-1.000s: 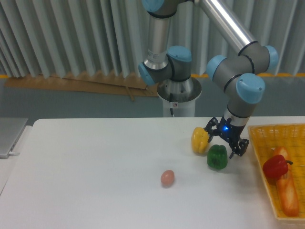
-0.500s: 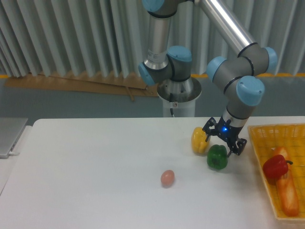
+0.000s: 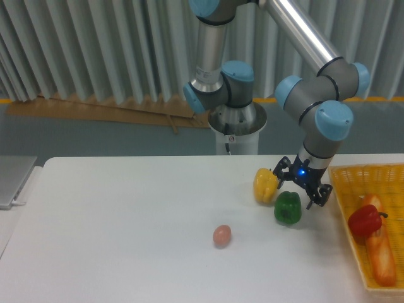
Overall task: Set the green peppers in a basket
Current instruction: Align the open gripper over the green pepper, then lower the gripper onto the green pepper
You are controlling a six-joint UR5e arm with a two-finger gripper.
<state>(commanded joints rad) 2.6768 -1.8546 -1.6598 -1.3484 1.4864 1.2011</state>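
I need to grip the green pepper by its rounded body (image 3: 288,209) next, so that my gripper can place it in the woven basket.
The green pepper (image 3: 288,207) sits on the white table, right of centre, glossy and dark green. My gripper (image 3: 302,187) hangs just above and behind it, fingers spread to either side, open and holding nothing. The yellow-orange woven basket (image 3: 353,202) lies at the right edge of the table, to the right of the gripper.
A yellow bell pepper (image 3: 265,185) stands just left of the gripper, close to the green one. A red bell pepper (image 3: 364,221) and an orange bread-like item (image 3: 381,252) lie in the basket. A small pinkish egg (image 3: 221,235) lies at mid-table. A grey laptop edge (image 3: 12,180) is at far left.
The gripper has shifted slightly over the green pepper, a little down and to the side. The peppers have not moved.
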